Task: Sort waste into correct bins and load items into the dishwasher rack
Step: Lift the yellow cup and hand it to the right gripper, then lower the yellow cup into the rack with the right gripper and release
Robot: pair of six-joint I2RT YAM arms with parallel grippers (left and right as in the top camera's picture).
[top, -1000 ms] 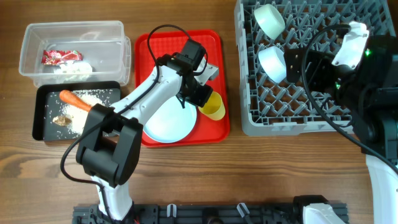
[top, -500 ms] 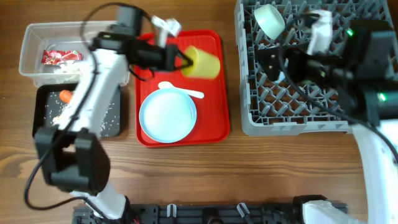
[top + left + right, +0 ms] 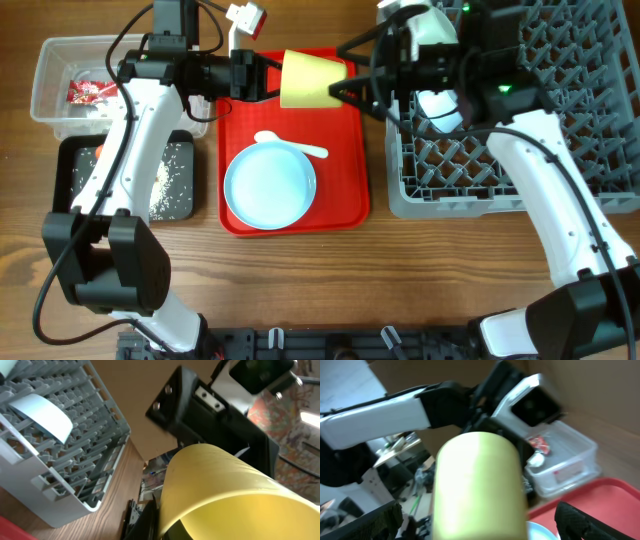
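Observation:
The right gripper grabs the small yellow cup across its far end (image 3: 336, 82) next, opposite the cup's held rim, to load it opening-first into the rack (image 3: 480, 170).
My left gripper (image 3: 268, 78) is shut on the rim of the small yellow cup (image 3: 308, 78) and holds it on its side above the back of the red tray (image 3: 345, 205). My right gripper (image 3: 352, 90) is open, its fingers either side of the cup's far end. The cup fills the left wrist view (image 3: 225, 490) and the right wrist view (image 3: 477, 475). The light-blue plate (image 3: 270, 185) lies on the red tray. Two pale bowls (image 3: 440, 105) (image 3: 436, 28) sit in the grey rack (image 3: 480, 170). The clear tub (image 3: 60, 70) holds the wrapper (image 3: 85, 92). The black tray (image 3: 178, 195) holds rice and a carrot (image 3: 103, 153).
A white spoon (image 3: 292, 146) lies on the red tray just behind the plate. The rack stands right beside the red tray. My left arm crosses over the tub and the black tray.
My left gripper has lifted the yellow cup from the red tray and carried it up and back. My right arm has swung left from over the rack to the cup.

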